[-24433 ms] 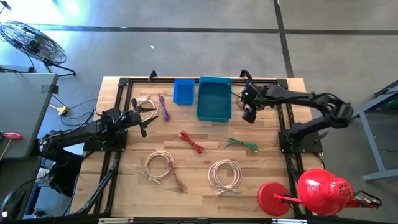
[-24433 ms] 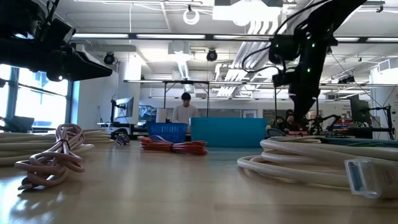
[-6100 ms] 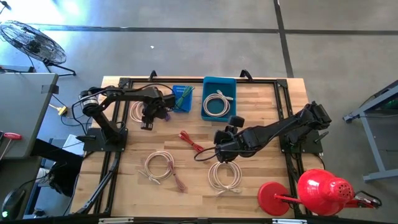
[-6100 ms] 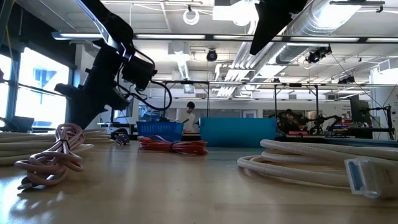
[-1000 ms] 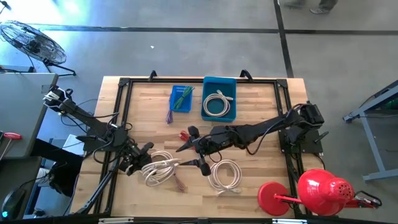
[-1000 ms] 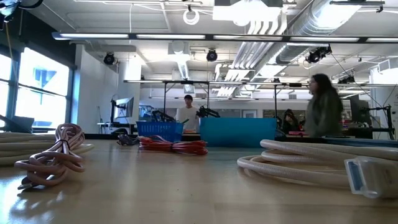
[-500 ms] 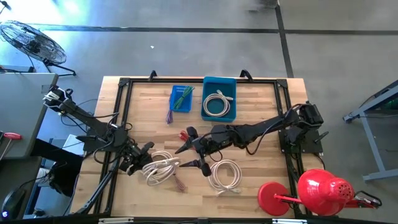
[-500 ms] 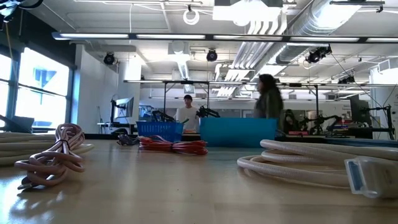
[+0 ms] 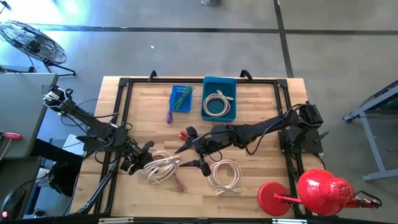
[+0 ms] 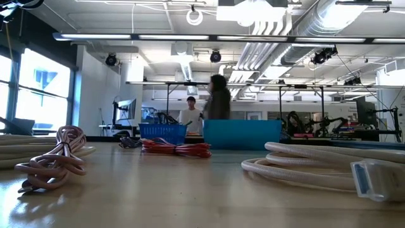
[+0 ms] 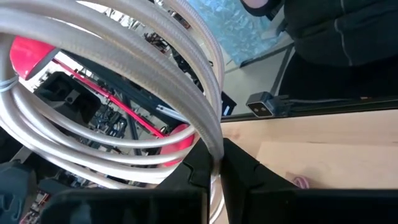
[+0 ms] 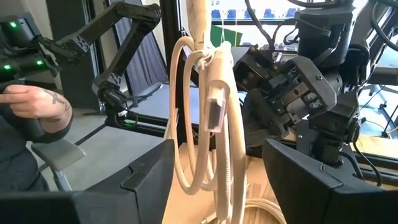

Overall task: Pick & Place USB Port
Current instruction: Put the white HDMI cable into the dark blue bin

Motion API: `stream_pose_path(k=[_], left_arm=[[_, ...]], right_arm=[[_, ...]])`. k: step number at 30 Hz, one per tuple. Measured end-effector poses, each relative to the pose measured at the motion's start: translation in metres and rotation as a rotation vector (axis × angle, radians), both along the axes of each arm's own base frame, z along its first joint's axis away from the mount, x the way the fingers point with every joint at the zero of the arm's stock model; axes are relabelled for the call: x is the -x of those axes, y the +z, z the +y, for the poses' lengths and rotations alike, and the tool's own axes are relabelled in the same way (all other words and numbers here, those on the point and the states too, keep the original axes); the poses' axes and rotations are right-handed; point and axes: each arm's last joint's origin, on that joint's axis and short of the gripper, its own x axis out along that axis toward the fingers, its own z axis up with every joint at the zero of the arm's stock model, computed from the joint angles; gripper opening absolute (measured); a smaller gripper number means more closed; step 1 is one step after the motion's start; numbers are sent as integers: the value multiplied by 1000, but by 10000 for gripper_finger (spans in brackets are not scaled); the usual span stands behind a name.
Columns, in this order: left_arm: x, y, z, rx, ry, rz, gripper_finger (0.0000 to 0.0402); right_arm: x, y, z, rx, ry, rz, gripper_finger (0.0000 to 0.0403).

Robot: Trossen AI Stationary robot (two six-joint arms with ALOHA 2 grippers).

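The white HDMI cable [image 9: 163, 169] needs to go in the dark blue bin, so my right gripper should grab it by its looped parts next.
A coiled white HDMI cable [image 9: 163, 169] hangs in the air above the near left of the table, and my left gripper [image 9: 145, 163] is shut on it. The right wrist view shows the coil [image 12: 208, 118] upright, with its flat plug [image 12: 214, 116] facing the camera and my left gripper [image 12: 283, 78] behind it. My right gripper [image 9: 194, 153] is open beside the coil on its right, with the fingers [image 12: 146, 177] wide apart and touching nothing. My left gripper pinches a single strand of the coil's rim [image 11: 215, 144] between its two fingers. It comes nearly level from the table's left side. The coil rises upright from the fingers. Whether the coil's lower edge [image 12: 229, 208] rests on the table I cannot tell.
A blue basket [image 9: 181, 98] holding a green cable and a blue bin [image 9: 218, 84] holding a white cable stand at the far edge. A purple cable [image 9: 169, 116], a red cable [image 9: 185, 135] and another white coil [image 9: 225, 175] lie around. A red object [image 9: 318, 190] stands near right.
Both arms have moved, and the green cable is still in the blue basket and a white cable still in the blue bin. In the room behind the table, a person has walked from right to left across the low view.
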Motion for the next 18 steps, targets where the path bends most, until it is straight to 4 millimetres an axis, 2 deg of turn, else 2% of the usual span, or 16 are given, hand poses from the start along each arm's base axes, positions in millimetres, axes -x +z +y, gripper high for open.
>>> stream_pose_path(k=[18], left_arm=[[0,0,0,-12,1,-10,8]], right_arm=[[0,1,-1,-2,-5,-12,236]])
